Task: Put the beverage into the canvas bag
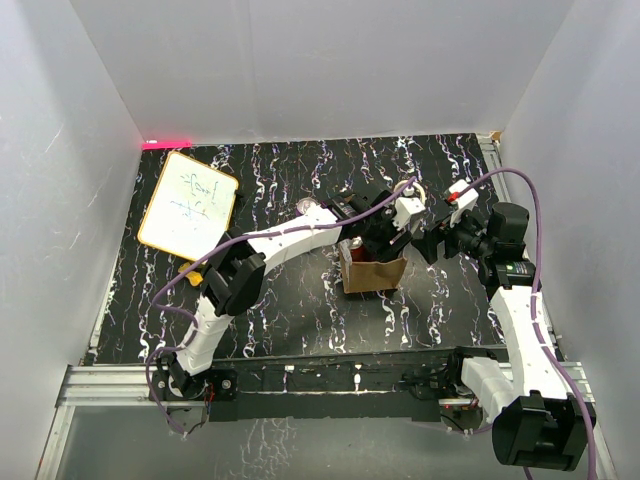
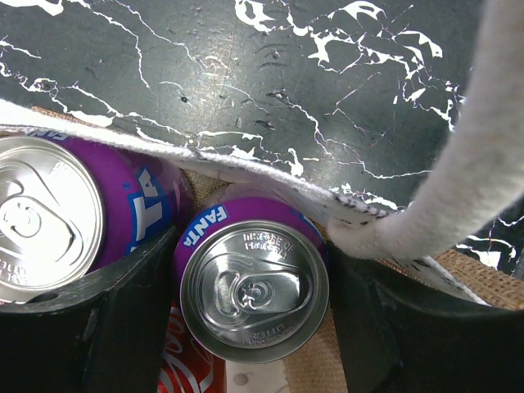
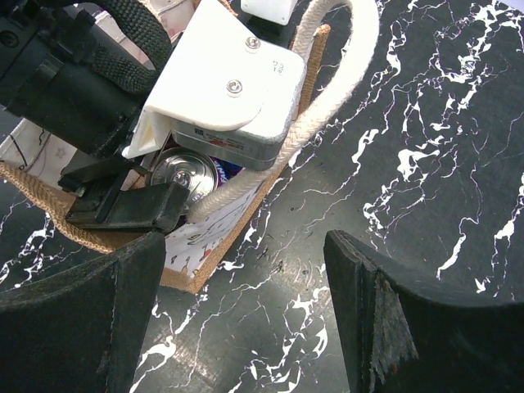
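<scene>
The Fanta can is upright within the bag's opening and would end up inside. My left gripper should open now.
The canvas bag (image 1: 372, 272) stands mid-table, tan with cream rope handles (image 2: 458, 180) and a printed side panel (image 3: 209, 241). My left gripper (image 1: 385, 235) reaches down into its mouth and is shut on a purple Fanta can (image 2: 254, 291), upright, one black finger on each side. A second purple Fanta can (image 2: 49, 217) stands next to it inside the bag, and a red can (image 2: 192, 372) lies below. My right gripper (image 3: 246, 311) is open and empty, hovering over the table just right of the bag (image 1: 432, 243). A can top (image 3: 184, 173) shows in the right wrist view.
A whiteboard with an orange rim (image 1: 188, 201) lies at the back left. White walls close in the black marbled table (image 1: 300, 310) on three sides. A metal rail (image 1: 330, 380) runs along the near edge.
</scene>
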Motion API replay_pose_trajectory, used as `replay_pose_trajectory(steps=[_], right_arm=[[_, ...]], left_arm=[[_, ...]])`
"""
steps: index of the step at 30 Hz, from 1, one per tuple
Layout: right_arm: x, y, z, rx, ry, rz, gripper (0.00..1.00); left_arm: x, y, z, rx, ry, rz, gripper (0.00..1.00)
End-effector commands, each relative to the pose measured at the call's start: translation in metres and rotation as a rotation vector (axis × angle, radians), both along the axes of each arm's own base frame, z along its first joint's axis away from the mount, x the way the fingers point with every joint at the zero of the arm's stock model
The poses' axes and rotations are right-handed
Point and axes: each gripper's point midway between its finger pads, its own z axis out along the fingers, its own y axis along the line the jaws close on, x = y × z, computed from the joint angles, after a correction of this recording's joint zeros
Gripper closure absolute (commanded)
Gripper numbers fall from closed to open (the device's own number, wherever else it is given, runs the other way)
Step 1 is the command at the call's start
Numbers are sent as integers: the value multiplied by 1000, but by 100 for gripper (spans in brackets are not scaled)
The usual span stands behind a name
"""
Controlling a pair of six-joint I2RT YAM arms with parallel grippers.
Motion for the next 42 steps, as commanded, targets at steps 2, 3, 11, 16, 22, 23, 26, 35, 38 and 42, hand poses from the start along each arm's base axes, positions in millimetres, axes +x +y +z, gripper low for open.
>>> replay_pose_trajectory(steps=[2, 3, 11, 16, 22, 23, 26, 35, 38, 42], right_arm=[[6, 1, 20, -4, -89, 9, 18], [6, 1, 20, -4, -90, 10, 18], [6, 1, 21, -5, -93, 11, 18], [6, 1, 21, -5, -94, 11, 18], [6, 1, 21, -4, -93, 12, 18], [6, 1, 21, -5, -93, 11, 18], [6, 1, 20, -4, -92, 11, 18], [6, 1, 20, -5, -91, 9, 18], [6, 1, 20, -6, -91, 8, 18], [6, 1, 20, -6, -92, 8, 18]], left_arm=[[-7, -3, -5, 17, 18, -33, 53], [-7, -4, -5, 17, 17, -33, 51], [3, -7, 15, 14, -33, -30, 36], [7, -6, 24, 12, -56, -24, 28], [8, -5, 38, 0, -75, -25, 22], [8, -5, 40, -4, -76, -26, 21], [6, -6, 48, -16, -79, -31, 18], [1, -4, 82, -51, -117, -76, 5], [1, -2, 93, -59, -138, -94, 5], [-1, 2, 107, -63, -165, -114, 5]])
